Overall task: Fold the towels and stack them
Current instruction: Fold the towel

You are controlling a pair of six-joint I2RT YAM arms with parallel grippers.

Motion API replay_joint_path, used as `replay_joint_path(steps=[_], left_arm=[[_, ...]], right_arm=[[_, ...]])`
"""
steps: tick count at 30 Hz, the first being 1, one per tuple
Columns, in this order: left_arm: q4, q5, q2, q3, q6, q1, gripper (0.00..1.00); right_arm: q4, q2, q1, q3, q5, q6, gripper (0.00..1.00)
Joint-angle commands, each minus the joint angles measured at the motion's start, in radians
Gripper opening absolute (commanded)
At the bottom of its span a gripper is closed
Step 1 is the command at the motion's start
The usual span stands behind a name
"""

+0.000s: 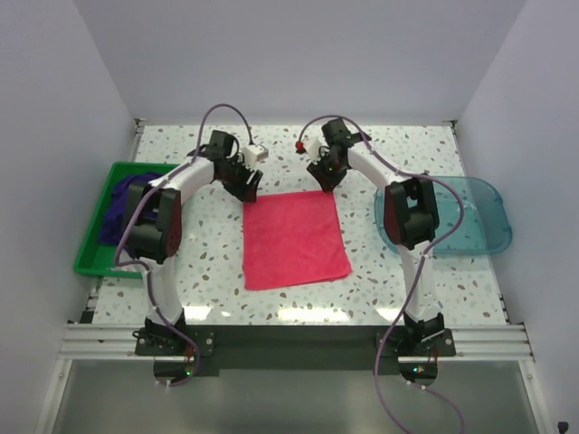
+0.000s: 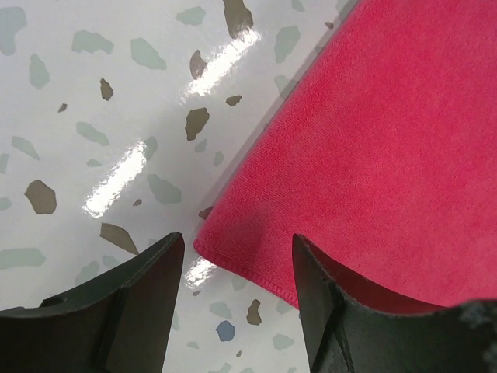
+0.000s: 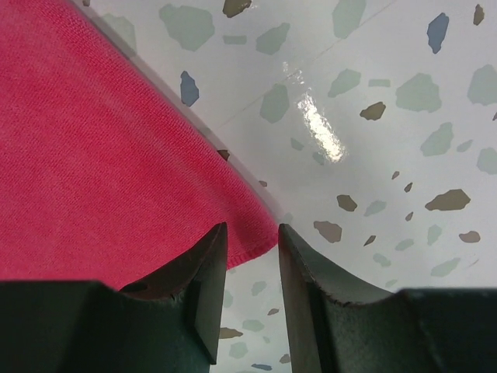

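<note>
I should grab the hot pink towel's far corner (image 1: 248, 201) (image 2: 223, 248) with my left gripper next. Then I can fold the towel's far edge over onto its near edge.
A hot pink towel (image 1: 294, 240) lies spread flat in the middle of the table. My left gripper (image 1: 249, 187) hangs over its far left corner, and in the left wrist view the gripper (image 2: 237, 249) is open, with that corner of the pink towel (image 2: 388, 140) flat on the table between the fingers. My right gripper (image 1: 324, 179) is over the far right corner. It (image 3: 252, 233) is open by a narrow gap, and the tip of the pink towel (image 3: 93, 155) lies between its fingers, not pinched. Dark purple towels (image 1: 122, 203) are heaped in the bin on the left.
A green plastic bin (image 1: 90, 249) stands at the table's left edge. A translucent teal tray (image 1: 475, 217) sits at the right edge, beside the right arm's elbow. White walls close in the back and both sides.
</note>
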Motion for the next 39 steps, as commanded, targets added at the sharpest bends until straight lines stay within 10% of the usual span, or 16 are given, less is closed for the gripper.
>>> replay_joint_path(steps=[1,15,23,39], left_arm=[[-0.059,0.029,0.026,0.051,0.087,0.005,0.63],[-0.105,0.005,0.126,0.149,0.110,0.007,0.62],[-0.169,0.002,0.189,0.198,0.108,0.010,0.57],[-0.276,0.035,0.203,0.168,0.111,0.034,0.43]], right_arm=[[-0.050,0.030,-0.010,0.067,-0.027,-0.060,0.36],[-0.062,0.110,-0.021,0.087,-0.044,-0.066,0.35],[-0.072,0.113,-0.021,0.024,-0.059,-0.062,0.06],[-0.013,0.090,-0.021,-0.054,-0.030,-0.040,0.00]])
